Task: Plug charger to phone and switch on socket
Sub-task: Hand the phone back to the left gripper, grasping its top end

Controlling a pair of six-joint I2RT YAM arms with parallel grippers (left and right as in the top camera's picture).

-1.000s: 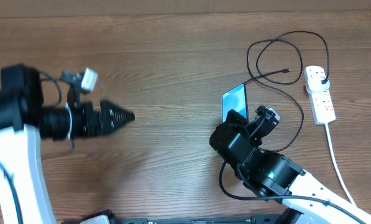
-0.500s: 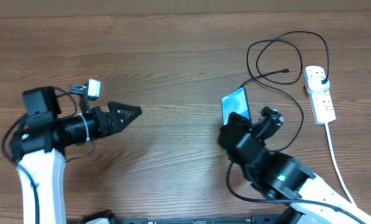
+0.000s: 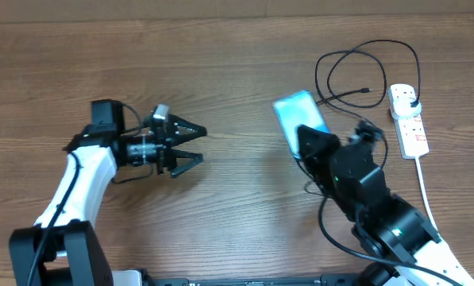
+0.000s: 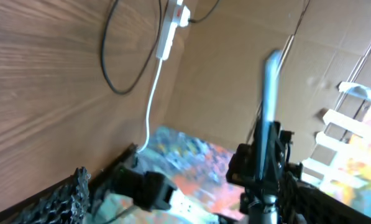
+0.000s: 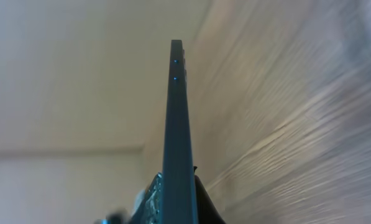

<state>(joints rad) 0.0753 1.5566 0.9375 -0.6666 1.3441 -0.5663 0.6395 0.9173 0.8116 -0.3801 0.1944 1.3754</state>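
Observation:
My left gripper is to grab the phone next by its loose end (image 3: 296, 107), away from my right gripper. The phone's opposite end then stays free for plugging the charger.
My right gripper (image 3: 306, 137) is shut on the phone (image 3: 297, 110), a slim light blue handset held tilted above the table. The right wrist view shows the phone (image 5: 178, 118) edge-on between the fingers (image 5: 149, 198). My left gripper (image 3: 202, 144) is open and empty over the middle-left of the table, pointing right towards the phone. The charger (image 3: 356, 75) lies in black loops at the back right, its connector tip (image 3: 369, 90) free on the table. Its white plug (image 3: 412, 98) sits in the white socket (image 3: 407, 121). The left wrist view shows the phone (image 4: 271, 81) edge-on and the socket (image 4: 170, 26).
The socket's thick white cord (image 3: 431, 206) runs down the right side towards the front edge. My right arm (image 3: 379, 214) fills the front right. A cardboard wall (image 4: 235, 68) stands beyond the table in the left wrist view.
My left arm has swung right towards the middle and its jaws have opened. My right gripper has lifted the phone a little higher and tilted it.

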